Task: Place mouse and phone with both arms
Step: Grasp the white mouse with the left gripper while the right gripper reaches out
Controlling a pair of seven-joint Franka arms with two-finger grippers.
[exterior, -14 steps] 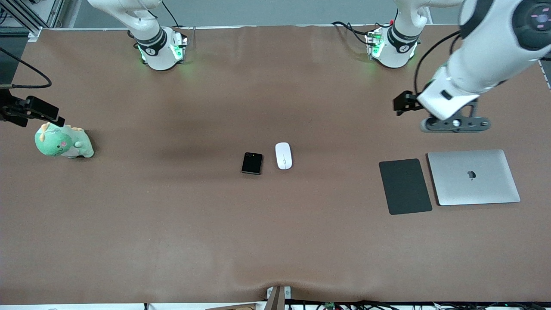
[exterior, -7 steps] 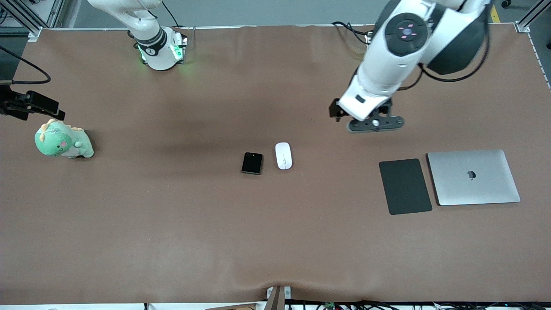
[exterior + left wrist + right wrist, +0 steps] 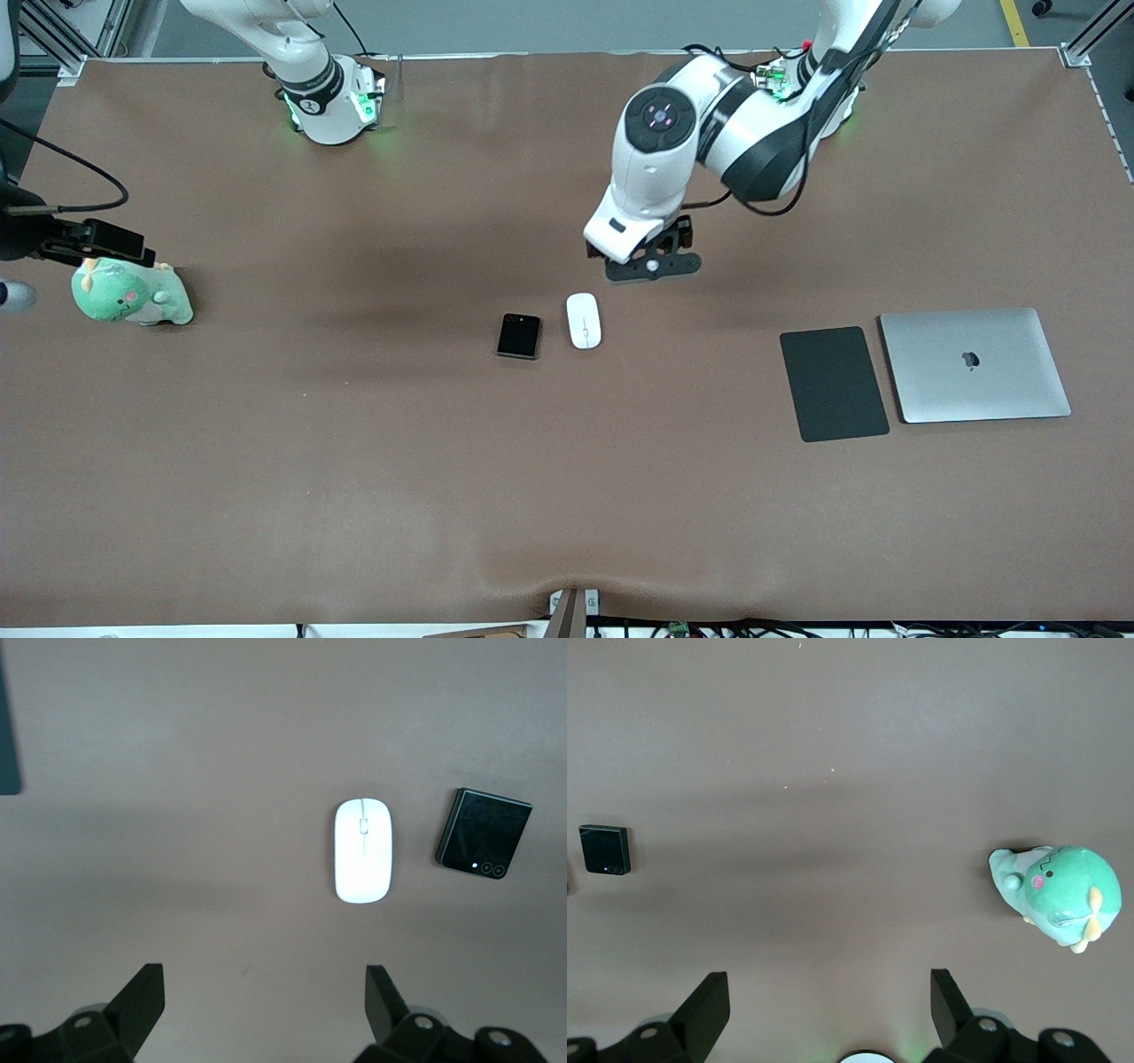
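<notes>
The white mouse (image 3: pixel 584 321) needs to be held by its long sides next, so my left gripper should grab it there to set it on the dark grey mouse pad (image 3: pixel 834 384).
The white oval mouse (image 3: pixel 584 321) (image 3: pixel 363 850) lies flat near the middle of the brown table. The small black phone (image 3: pixel 519 336) (image 3: pixel 483 833) (image 3: pixel 605 849) lies close beside it, toward the right arm's end, without touching it. My left gripper (image 3: pixel 645 259) (image 3: pixel 263 988) hangs open over bare table just beside the mouse, on the side toward the robots' bases, with nothing between its fingers. My right gripper (image 3: pixel 828 992) is open and empty too, over the right arm's end of the table next to a green plush.
A green plush toy (image 3: pixel 128 297) (image 3: pixel 1059 890) sits at the right arm's end of the table. A dark grey mouse pad (image 3: pixel 833 383) and a closed silver laptop (image 3: pixel 974 363) lie side by side at the left arm's end.
My left arm has swung from above the laptop's end toward the table's middle and now hangs beside the mouse. My right gripper has shifted slightly by the plush. Mouse and phone have not moved.
</notes>
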